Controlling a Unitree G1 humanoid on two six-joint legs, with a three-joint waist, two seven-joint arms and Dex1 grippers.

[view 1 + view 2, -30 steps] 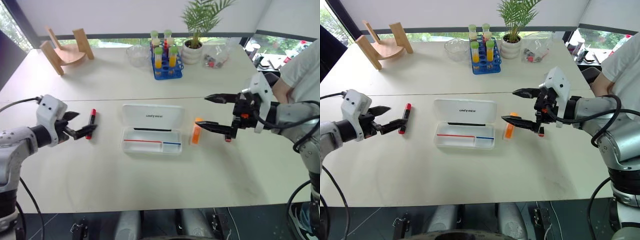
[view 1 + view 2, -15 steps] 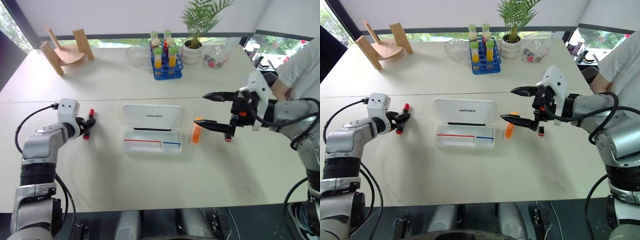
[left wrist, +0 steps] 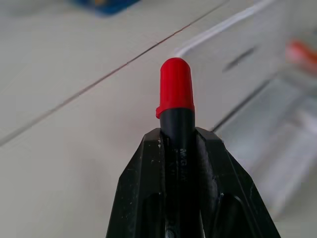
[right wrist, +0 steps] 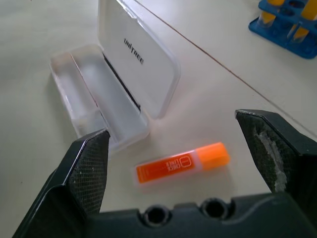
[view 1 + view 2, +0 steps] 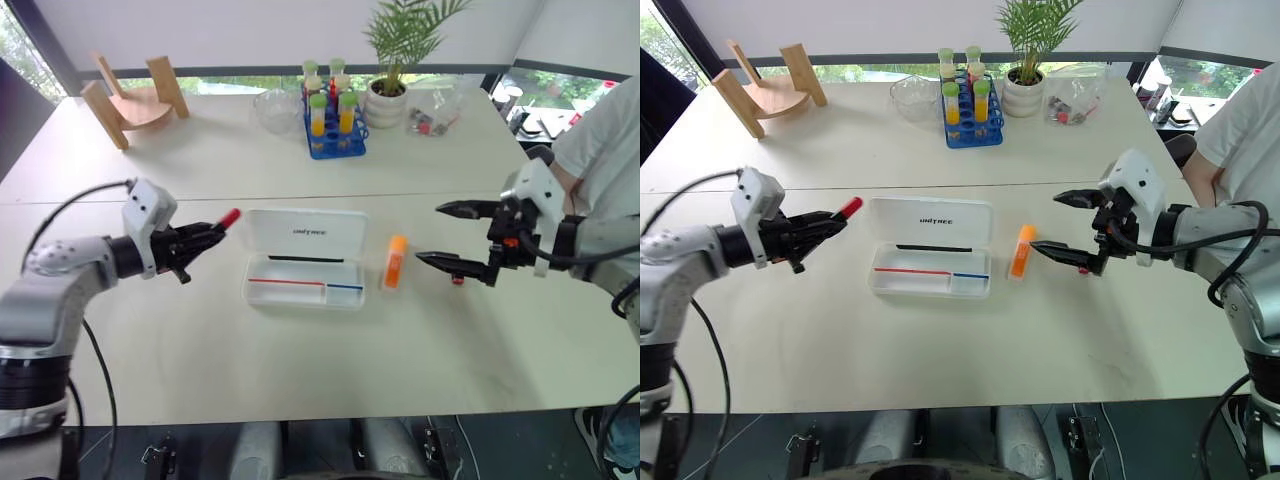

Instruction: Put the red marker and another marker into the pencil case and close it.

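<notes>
My left gripper moves the red marker (image 5: 226,218) toward the pencil case (image 5: 304,292) before releasing it, since the marker hangs above the table short of the case.
My left gripper (image 5: 205,236) is shut on the red marker (image 5: 226,218), which hangs tilted above the table just left of the pencil case, red cap (image 3: 175,91) pointing toward it. The pencil case (image 5: 304,292) lies open at the table's middle, its lettered lid (image 5: 306,232) folded back. The orange highlighter (image 5: 395,260) lies on the table right of the case. To its right my right gripper (image 5: 432,234) hovers open, and the highlighter (image 4: 181,164) shows between its fingers (image 4: 92,164) without touching them.
A thin red line and a blue one run along the divider of the case's tray (image 5: 930,272). At the back stand a wooden holder (image 5: 135,98), a glass bowl (image 5: 275,108), a blue tube rack (image 5: 333,125), a potted plant (image 5: 386,100) and a plastic bag (image 5: 435,113). A person (image 5: 605,140) is at the right edge.
The left gripper shut on the red marker, lifted it off the table and carried it right toward the case. The right gripper drew back to the right, still open.
</notes>
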